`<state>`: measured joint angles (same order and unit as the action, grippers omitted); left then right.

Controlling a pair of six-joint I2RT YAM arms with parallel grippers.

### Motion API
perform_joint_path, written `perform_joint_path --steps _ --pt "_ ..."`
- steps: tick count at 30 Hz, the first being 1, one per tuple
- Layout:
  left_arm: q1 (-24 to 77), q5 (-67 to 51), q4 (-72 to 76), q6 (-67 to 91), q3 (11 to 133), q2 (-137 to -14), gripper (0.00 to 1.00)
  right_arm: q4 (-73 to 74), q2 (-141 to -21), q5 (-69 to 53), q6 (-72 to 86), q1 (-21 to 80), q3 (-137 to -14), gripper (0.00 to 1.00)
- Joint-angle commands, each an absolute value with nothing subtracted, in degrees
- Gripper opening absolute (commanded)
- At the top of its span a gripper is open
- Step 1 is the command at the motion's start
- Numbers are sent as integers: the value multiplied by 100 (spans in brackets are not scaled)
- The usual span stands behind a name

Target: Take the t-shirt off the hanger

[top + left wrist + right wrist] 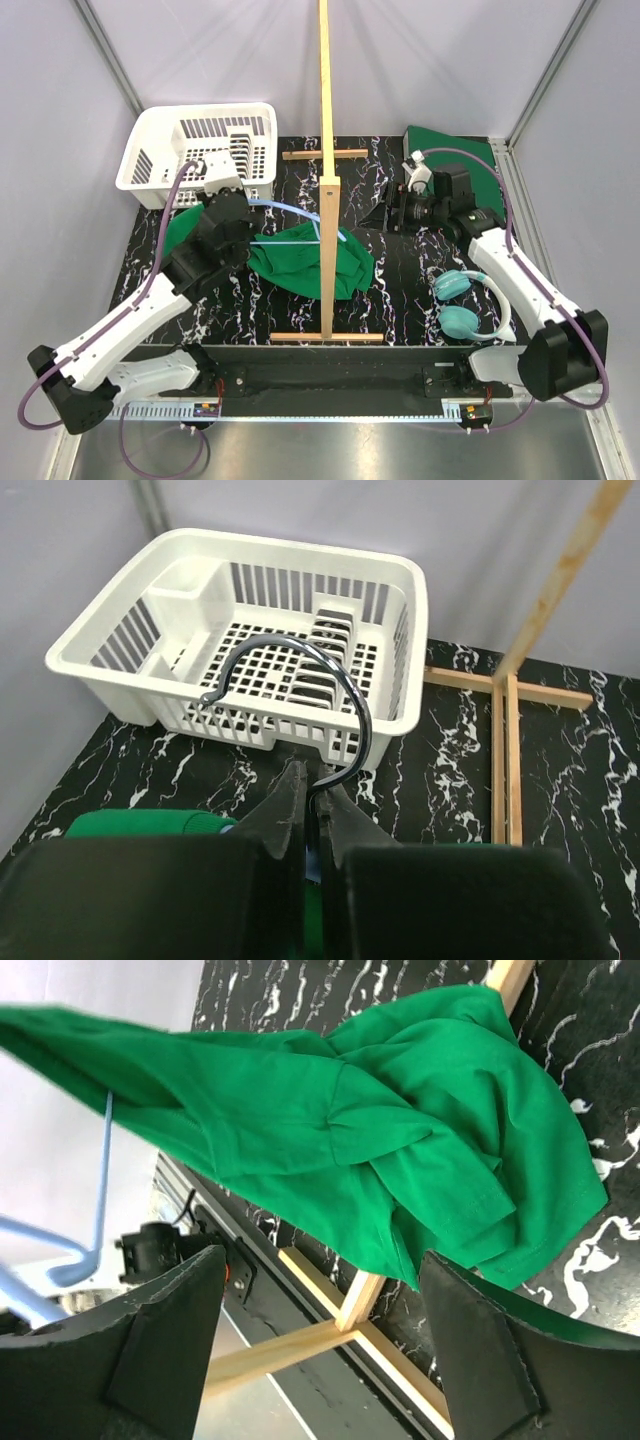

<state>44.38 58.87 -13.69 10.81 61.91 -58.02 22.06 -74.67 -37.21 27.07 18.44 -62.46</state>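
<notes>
I should reach the light-blue hanger with my right gripper and grab its bare outer arm (311, 216) (32, 1296), so that my left gripper can let go of the hanger and be free to remove the t-shirt.
The dark green t-shirt (310, 262) lies bunched on the black marble table at the foot of the wooden pole. In the right wrist view the t-shirt (400, 1130) has one end drawn up toward the light-blue hanger (100, 1180). The hanger's (290, 214) blue arms show bare above the cloth. My left gripper (315, 785) is shut on the neck of the hanger's metal hook (300, 670); from above, the left gripper (243, 203) sits beside the basket. My right gripper (322, 1258) is open with nothing between its fingers, and from above the right gripper (385, 212) is to the right of the shirt.
A white basket (150, 165) stands at the back left. The wooden pole stand (326, 190) rises mid-table, its base bars (330, 1330) at the table's front and back. Teal headphones (460, 305) lie at the right. A flat green binder (470, 165) sits at the back right.
</notes>
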Motion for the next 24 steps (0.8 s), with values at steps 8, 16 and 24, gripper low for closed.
perform_joint_path --steps 8,16,24 --pt "4412 4527 -1863 800 7049 -6266 0 2250 -6987 -4509 1574 2697 -7189 87" --pt "4412 3991 -2188 887 7216 -6399 0 2224 -7426 -4658 1353 3383 -7523 82" --pt "4412 3744 -2233 888 7216 -6346 0 2224 -7866 -4333 1178 4069 -7629 47"
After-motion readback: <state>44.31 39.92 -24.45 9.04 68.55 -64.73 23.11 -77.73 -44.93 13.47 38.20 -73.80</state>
